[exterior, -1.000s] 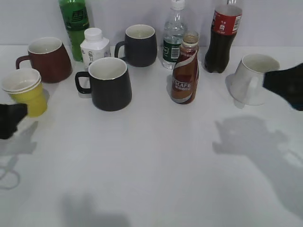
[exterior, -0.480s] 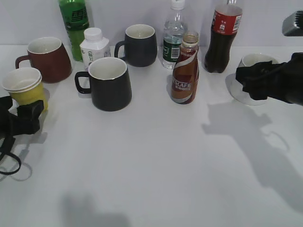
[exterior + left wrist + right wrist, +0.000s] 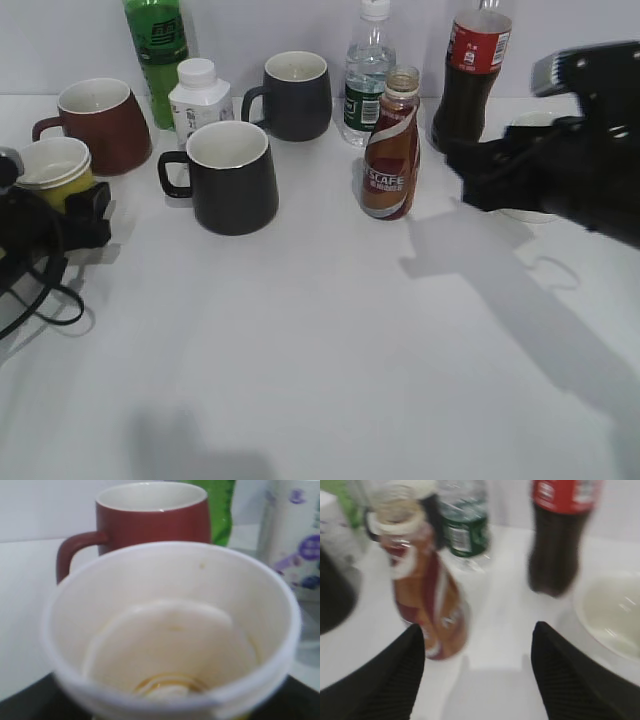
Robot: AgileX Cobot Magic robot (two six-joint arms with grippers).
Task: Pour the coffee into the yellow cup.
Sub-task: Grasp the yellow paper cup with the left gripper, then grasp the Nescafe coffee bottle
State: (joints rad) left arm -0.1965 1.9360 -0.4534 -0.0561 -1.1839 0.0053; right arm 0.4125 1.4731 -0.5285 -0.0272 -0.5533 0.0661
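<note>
The yellow cup needs to be held steady for the coffee (image 3: 390, 160), so the left gripper will grab the cup by its yellow body (image 3: 72, 190) next.
The Nescafe coffee bottle (image 3: 390, 150) stands uncapped at the middle of the table. It also shows in the right wrist view (image 3: 427, 595), ahead and to the left. My right gripper (image 3: 470, 180) is open and empty (image 3: 478, 650), a little to the right of the bottle and apart from it. The yellow cup (image 3: 55, 170) stands at the far left. It fills the left wrist view (image 3: 170, 630), with a thin brown ring on its white bottom. My left gripper (image 3: 70, 215) is open with the cup between its fingers (image 3: 160, 702).
A dark red mug (image 3: 100, 125) stands just behind the yellow cup. A black mug (image 3: 235, 175), a dark mug (image 3: 295, 95), a green bottle (image 3: 158, 55), a white bottle (image 3: 200, 95) and a water bottle (image 3: 368, 80) stand around. The cola bottle (image 3: 475, 80) and a white mug (image 3: 610, 610) are at the right.
My left gripper has moved in around the yellow cup. My right gripper has moved left from the white mug toward the coffee bottle.
</note>
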